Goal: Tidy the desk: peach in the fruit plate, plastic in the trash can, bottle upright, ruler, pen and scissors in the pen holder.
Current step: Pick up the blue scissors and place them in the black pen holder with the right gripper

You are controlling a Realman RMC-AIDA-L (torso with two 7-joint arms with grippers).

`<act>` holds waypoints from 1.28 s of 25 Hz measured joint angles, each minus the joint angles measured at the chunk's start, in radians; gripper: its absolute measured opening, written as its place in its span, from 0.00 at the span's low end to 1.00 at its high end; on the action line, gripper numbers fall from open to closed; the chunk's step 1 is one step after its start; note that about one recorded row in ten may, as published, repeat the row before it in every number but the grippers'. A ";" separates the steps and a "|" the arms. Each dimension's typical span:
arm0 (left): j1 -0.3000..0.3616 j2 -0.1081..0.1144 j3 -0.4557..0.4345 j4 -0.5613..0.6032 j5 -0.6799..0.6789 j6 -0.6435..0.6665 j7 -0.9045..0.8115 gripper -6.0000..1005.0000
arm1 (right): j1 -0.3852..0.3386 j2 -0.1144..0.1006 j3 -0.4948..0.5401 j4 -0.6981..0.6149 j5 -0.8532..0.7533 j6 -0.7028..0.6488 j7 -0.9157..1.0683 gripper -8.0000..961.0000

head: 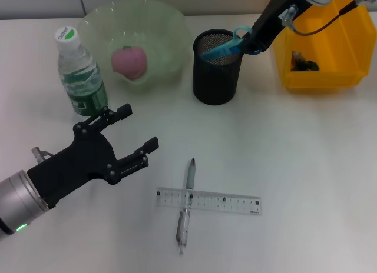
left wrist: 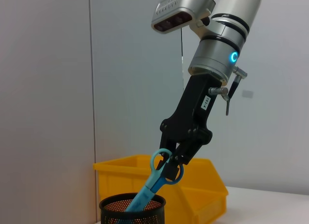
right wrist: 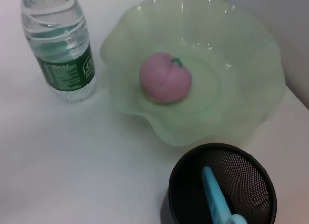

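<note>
The blue scissors' blades slant down inside the black pen holder's rim [head: 217, 40], so the scissors would stay in the pen holder. The robot's right gripper should open now.
My right gripper [head: 252, 42] is shut on the handles of the blue scissors [head: 227, 49], whose blades slant down into the black mesh pen holder [head: 216, 79]. The left wrist view shows that grip, with the right gripper [left wrist: 175, 162] on the scissors [left wrist: 149, 188] above the pen holder [left wrist: 132, 209]. The pink peach [head: 129, 62] lies in the green fruit plate [head: 171, 32]. The bottle [head: 80, 73] stands upright beside it. The clear ruler [head: 187, 209] lies across the pen [head: 227, 201] on the table. My left gripper [head: 143, 127] hovers open left of them.
A yellow bin [head: 330, 55] at the back right holds a dark crumpled piece [head: 305, 63], perhaps the plastic. The right wrist view shows the bottle [right wrist: 60, 45], the peach [right wrist: 165, 78], the plate [right wrist: 246, 108] and the pen holder [right wrist: 186, 195] close together.
</note>
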 joint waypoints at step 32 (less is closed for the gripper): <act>-0.004 0.000 0.000 -0.002 0.000 0.004 -0.004 0.79 | -0.122 0.037 0.002 -0.160 0.062 0.049 0.008 0.70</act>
